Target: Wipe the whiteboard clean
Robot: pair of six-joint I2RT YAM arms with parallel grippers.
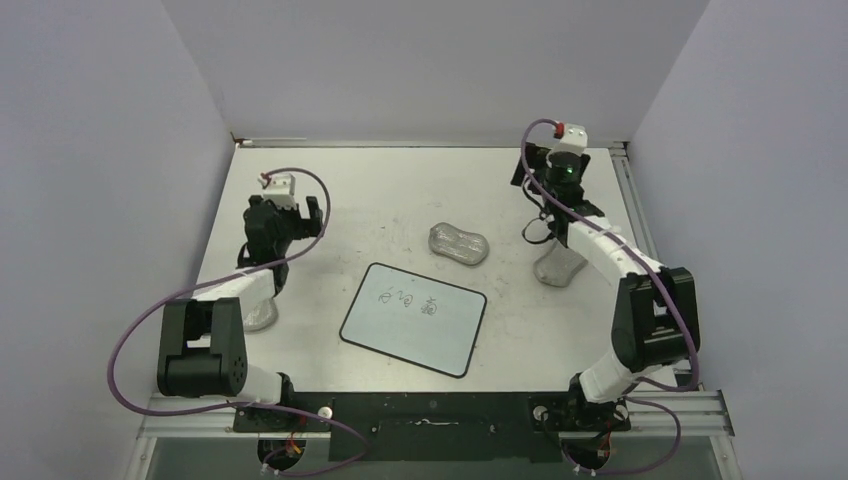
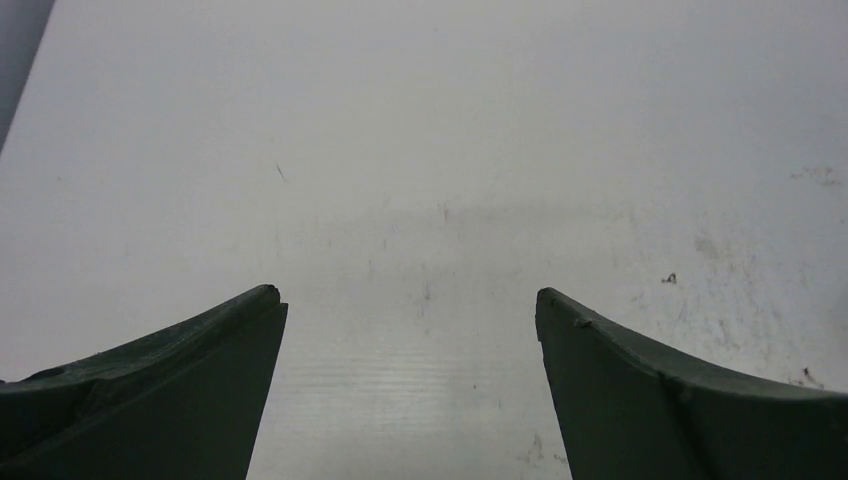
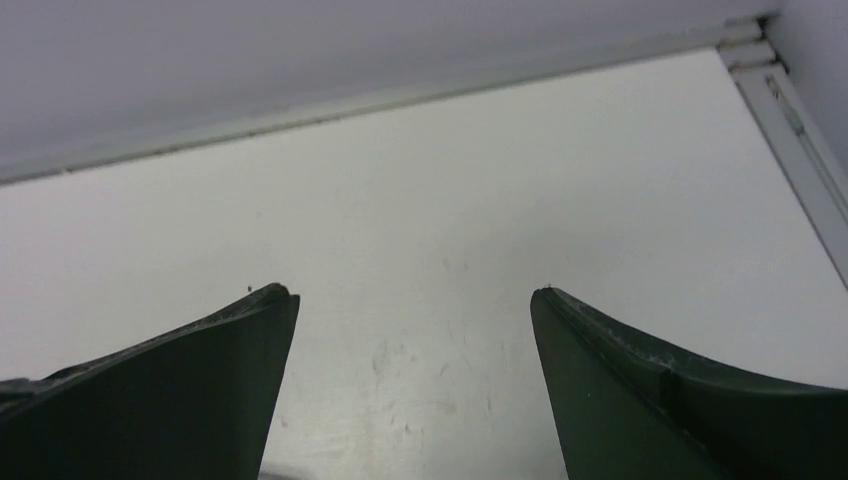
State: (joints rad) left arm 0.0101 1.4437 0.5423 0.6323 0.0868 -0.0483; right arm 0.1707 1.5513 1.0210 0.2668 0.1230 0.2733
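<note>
I need to pinch the grey peanut-shaped lump (image 1: 458, 243) with my right gripper at its end nearest my left gripper, so its broad body stays free to erase the whiteboard.
The whiteboard (image 1: 413, 318) lies flat at the table's middle front, white with a thin black rim. Small dark scribbles (image 1: 404, 299) sit on its far half. A grey peanut-shaped lump (image 1: 458, 243) lies just behind it. My left gripper (image 1: 287, 205) is open and empty at the far left, well away from the board. In the left wrist view the left gripper (image 2: 410, 300) has only bare table between its jaws. My right gripper (image 1: 556, 155) is open and empty at the far right. The right wrist view shows it (image 3: 413, 295) over bare table near the back wall.
Two more grey lumps lie on the table, one under the left arm (image 1: 262, 316) and one under the right arm (image 1: 560, 268). Walls close in the left, back and right sides. A metal rail (image 3: 795, 120) runs along the right edge.
</note>
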